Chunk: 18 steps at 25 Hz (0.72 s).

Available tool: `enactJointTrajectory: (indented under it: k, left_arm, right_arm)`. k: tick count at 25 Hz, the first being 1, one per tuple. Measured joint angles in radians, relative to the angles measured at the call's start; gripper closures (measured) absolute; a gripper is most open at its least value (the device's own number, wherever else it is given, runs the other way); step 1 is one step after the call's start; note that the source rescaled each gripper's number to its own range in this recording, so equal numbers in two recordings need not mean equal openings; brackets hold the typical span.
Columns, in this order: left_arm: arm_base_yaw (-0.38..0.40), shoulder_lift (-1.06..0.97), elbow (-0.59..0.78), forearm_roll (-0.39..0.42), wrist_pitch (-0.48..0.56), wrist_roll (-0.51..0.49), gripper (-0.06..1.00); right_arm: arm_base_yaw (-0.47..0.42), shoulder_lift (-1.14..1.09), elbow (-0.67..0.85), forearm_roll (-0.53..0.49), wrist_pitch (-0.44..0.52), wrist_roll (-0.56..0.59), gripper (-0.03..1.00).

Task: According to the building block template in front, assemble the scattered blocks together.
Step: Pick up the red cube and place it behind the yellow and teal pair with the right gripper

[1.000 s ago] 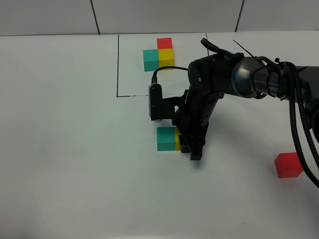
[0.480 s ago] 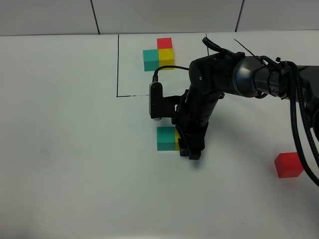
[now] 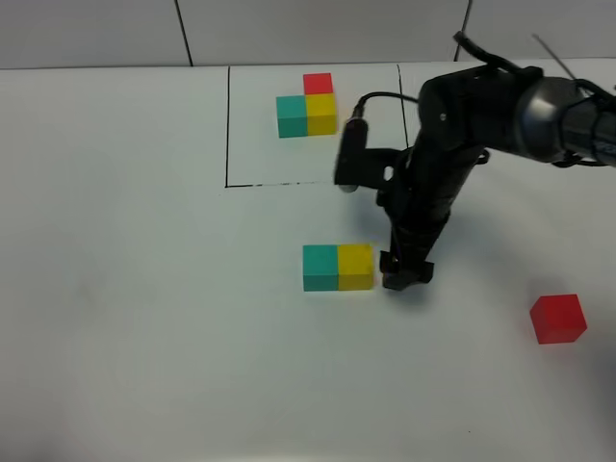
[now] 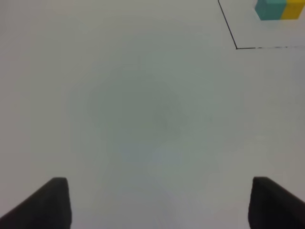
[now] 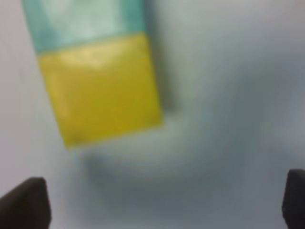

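I will grab the red cube by its body (image 3: pixel 558 319) next with my right gripper, to complete the L shown by the template (image 3: pixel 308 106).
The building block template (image 3: pixel 308 106) is a teal, yellow and red L inside a black-line rectangle at the back; part of it shows in the left wrist view (image 4: pixel 279 8). Of the scattered blocks, the teal cube (image 3: pixel 320 268) and the yellow cube (image 3: pixel 355 267) sit side by side, touching, at mid-table. The red cube (image 3: pixel 557 319) lies alone at the right. My right gripper (image 3: pixel 404 272) is open and empty, low over the table just right of the yellow cube (image 5: pixel 102 88). Its fingertips (image 5: pixel 26 202) stand wide apart. My left gripper (image 4: pixel 162 205) is open over bare table.
The white table (image 3: pixel 144 289) carries only the cubes and the black frame line (image 3: pixel 227 125). My right arm (image 3: pixel 462 125) reaches in from the back right, across the frame's right side. The left arm is out of the exterior view.
My right gripper has let go of the yellow cube and moved off to the right. The yellow cube now shows whole, resting against the teal cube. The left arm has not moved.
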Motion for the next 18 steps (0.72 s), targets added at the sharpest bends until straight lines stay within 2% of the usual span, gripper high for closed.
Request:
enactJointTrajectory:
  k: [2,6,8,11,15,18]
  left_arm:
    - [0.0,0.0,0.0,0.0,0.0,0.0,0.15]
    - [0.0,0.0,0.0,0.0,0.0,0.0,0.15]
    - [0.0,0.0,0.0,0.0,0.0,0.0,0.15]
    - [0.0,0.0,0.0,0.0,0.0,0.0,0.15]
    - [0.0,0.0,0.0,0.0,0.0,0.0,0.15]
    - [0.0,0.0,0.0,0.0,0.0,0.0,0.15]
  right_arm:
    - [-0.045,-0.087,0.093,-0.008,-0.083,0.091,-0.03]
    - [-0.148,-0.266,0.297,-0.009,-0.235,0.357,-0.03]
    - [-0.198,-0.341,0.386,-0.01,-0.268,0.495,-0.03]
    - [-0.267,-0.426,0.498,-0.01,-0.273,0.636,-0.03]
    - [-0.346,-0.467,0.594,-0.008,-0.264,0.702,-0.03]
    - [-0.364,-0.467,0.634,-0.003,-0.253,0.707,-0.03]
